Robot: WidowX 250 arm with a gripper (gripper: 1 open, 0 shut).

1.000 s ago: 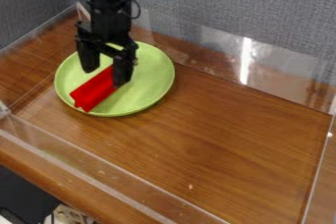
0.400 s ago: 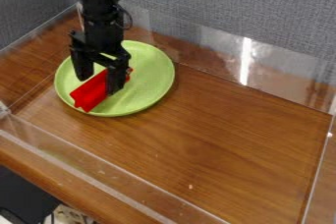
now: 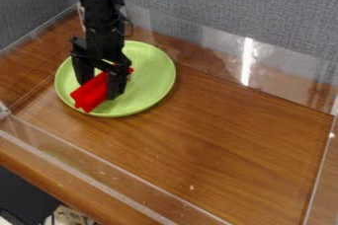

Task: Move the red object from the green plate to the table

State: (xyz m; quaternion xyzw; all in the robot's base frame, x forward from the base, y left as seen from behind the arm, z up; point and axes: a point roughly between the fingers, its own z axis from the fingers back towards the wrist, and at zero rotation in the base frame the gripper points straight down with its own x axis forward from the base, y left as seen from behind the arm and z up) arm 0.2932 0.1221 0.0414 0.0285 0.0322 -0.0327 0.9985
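I need to grab the red block by its upper end next with my gripper. Then I can move the block off the green plate to the table.
A bright red block lies on the left part of the round lime-green plate, which rests on the glossy brown wooden table. My black gripper points straight down over the block's upper end. Its two fingers stand open, one on each side of the block, low over the plate. The block's top end shows just past the right finger. Whether the fingers touch the block I cannot tell.
Clear acrylic walls edge the table at the back, left and front. A grey fabric panel stands behind them. Bare wood stretches to the right of the plate and in front of it.
The gripper has come down and shifted slightly left, so its open fingers now straddle the red block lower on the plate. The block and plate have stayed put.
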